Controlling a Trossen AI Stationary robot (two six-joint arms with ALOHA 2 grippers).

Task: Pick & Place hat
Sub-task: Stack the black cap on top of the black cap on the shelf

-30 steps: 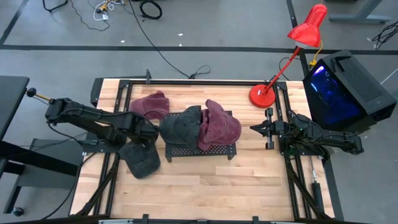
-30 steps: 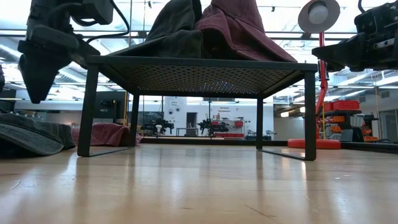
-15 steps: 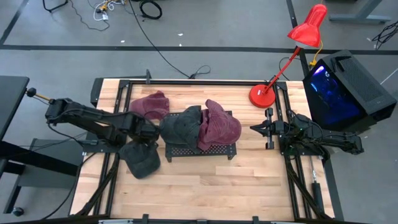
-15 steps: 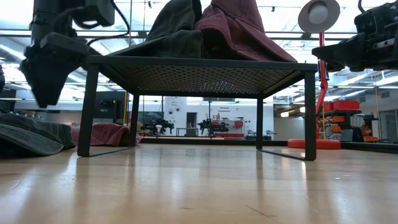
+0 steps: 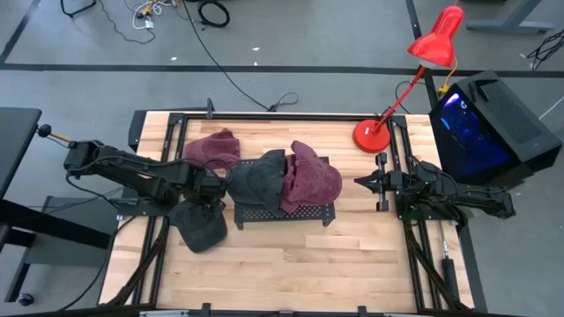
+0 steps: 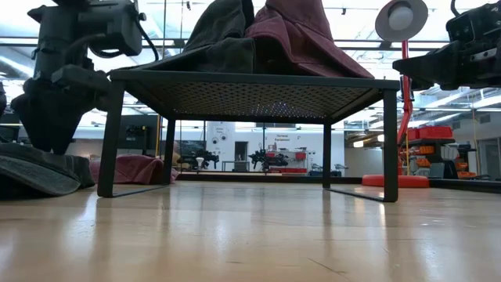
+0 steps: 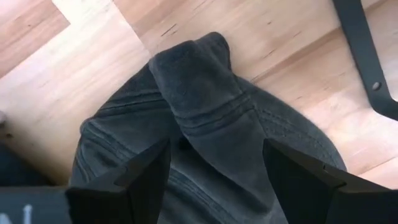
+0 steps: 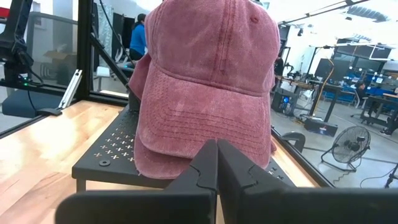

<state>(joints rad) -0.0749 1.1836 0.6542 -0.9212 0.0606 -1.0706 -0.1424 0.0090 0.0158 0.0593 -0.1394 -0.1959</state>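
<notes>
I should close my left gripper on the raised fold of the dark grey hat now. My fingers reach down to the cloth on both sides of the fold, so they would catch it.
A dark grey hat (image 5: pixel 201 227) lies on the table left of the black rack (image 5: pixel 282 214); it also shows in the low view (image 6: pixel 43 174). My left gripper (image 5: pixel 205 199) is open just above it, pointing down. In the left wrist view (image 7: pixel 214 180) its fingers stand on either side of the hat's raised fold (image 7: pixel 205 118). Another dark grey hat (image 5: pixel 256 176) and a maroon hat (image 5: pixel 310 179) rest on the rack's top. A second maroon hat (image 5: pixel 211 148) lies on the table behind. My right gripper (image 5: pixel 361 182) is shut and empty, right of the rack. My left gripper comes at the dark grey hat from above, one finger (image 7: pixel 146 177) on each side of its raised fold. In the low view the fingertips (image 6: pixel 39 145) reach down to the hat's top. I cannot tell whether they touch it. The hat lies flat on the table.
A red desk lamp (image 5: pixel 370 134) stands at the far right corner. A black box with blue light (image 5: pixel 485 128) stands beyond the table's right edge. The rack's legs (image 6: pixel 109 141) stand close beside my left gripper. Bare wood lies along the near edge (image 5: pixel 291 264).
My left gripper has gone down toward the dark grey hat on the table and now stands just at its top. The hats and my right arm have kept still.
</notes>
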